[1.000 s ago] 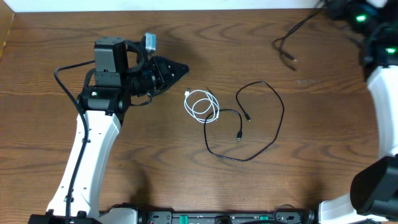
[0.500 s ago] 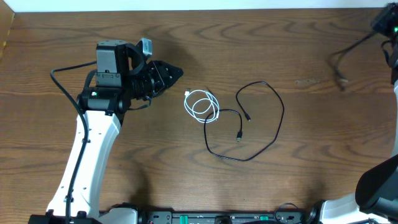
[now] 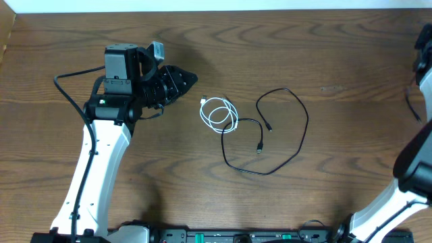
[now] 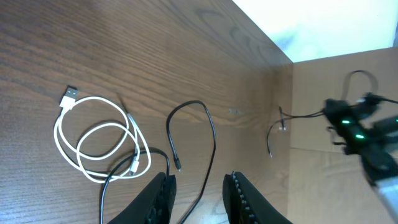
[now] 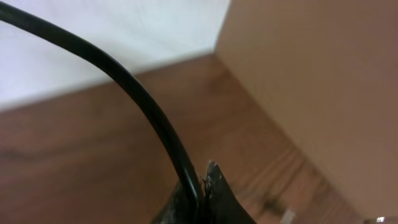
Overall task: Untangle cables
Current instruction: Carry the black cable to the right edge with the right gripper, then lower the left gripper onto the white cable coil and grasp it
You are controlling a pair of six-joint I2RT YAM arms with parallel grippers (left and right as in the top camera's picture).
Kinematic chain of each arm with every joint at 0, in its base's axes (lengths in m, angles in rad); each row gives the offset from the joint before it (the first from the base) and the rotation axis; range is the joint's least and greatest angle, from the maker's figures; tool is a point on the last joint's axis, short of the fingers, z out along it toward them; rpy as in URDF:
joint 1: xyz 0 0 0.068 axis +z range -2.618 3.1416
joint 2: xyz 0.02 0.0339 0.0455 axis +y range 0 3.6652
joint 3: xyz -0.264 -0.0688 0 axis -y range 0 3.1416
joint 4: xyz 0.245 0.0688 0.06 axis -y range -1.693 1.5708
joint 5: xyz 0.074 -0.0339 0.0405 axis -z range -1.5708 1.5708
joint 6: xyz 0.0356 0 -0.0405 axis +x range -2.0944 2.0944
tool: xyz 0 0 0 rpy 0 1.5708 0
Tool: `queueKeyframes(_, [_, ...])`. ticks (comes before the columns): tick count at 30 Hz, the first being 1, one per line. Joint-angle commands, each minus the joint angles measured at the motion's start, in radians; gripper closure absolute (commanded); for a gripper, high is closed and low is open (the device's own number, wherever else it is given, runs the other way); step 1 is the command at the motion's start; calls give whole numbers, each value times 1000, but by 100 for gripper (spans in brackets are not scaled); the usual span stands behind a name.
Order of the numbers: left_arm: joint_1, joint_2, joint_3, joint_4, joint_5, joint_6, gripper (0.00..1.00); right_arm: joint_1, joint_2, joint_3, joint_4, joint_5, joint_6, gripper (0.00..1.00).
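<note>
Next, my left gripper grabs only a piece of the white cable's loop, excluding the black cable's crossing piece, leaving the coiled white cable's ends free for untangling.
A coiled white cable lies mid-table, seen too in the left wrist view. A black cable makes a wide loose loop to its right, and one strand crosses the coil's lower edge. My left gripper hovers left of the coil; it is open and holds nothing. My right gripper is shut on a second black cable. That cable hangs near the table's far right edge, and its free end dangles. The right gripper itself shows only partly in the overhead view.
A cardboard wall borders the table on the right, also seen in the right wrist view. A white wall runs along the back edge. The right arm stands at the right edge.
The right arm has carried its black cable from the back right of the table out to the far right edge. The left gripper drew back slightly leftward and opened a little.
</note>
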Motion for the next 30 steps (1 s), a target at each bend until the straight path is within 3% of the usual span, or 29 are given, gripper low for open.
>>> queueKeyframes(1, [4, -6, 11, -2, -9, 21, 70, -3, 51, 11, 7, 31, -5, 86])
queueKeyframes(2, [4, -6, 11, -2, -11, 21, 70, -2, 62, 11, 6, 24, 15, 72])
queueKeyframes(4, [4, -6, 11, -2, -16, 21, 69, 0, 72, 11, -11, -3, 57, 26])
queueKeyframes(5, [4, -6, 11, -1, -16, 21, 69, 0, 72, 11, -25, -26, 69, 10])
queueKeyframes(6, [4, -6, 11, -1, -16, 21, 69, 0, 72, 11, -37, -48, 73, 1])
queueKeyframes(14, [4, -6, 11, -2, -23, 21, 69, 0, 58, 11, -279, -313, 251, 1])
queueKeyframes(18, [4, -6, 11, -2, -24, 44, 69, -3, 15, 13, -301, -556, 256, 1])
queueKeyframes(24, [4, -6, 10, -6, -23, 64, 69, -32, -142, 14, -264, -713, 431, 1])
queueKeyframes(30, [4, -6, 10, -14, -51, 111, 70, -39, -241, 14, -318, -641, 443, 1])
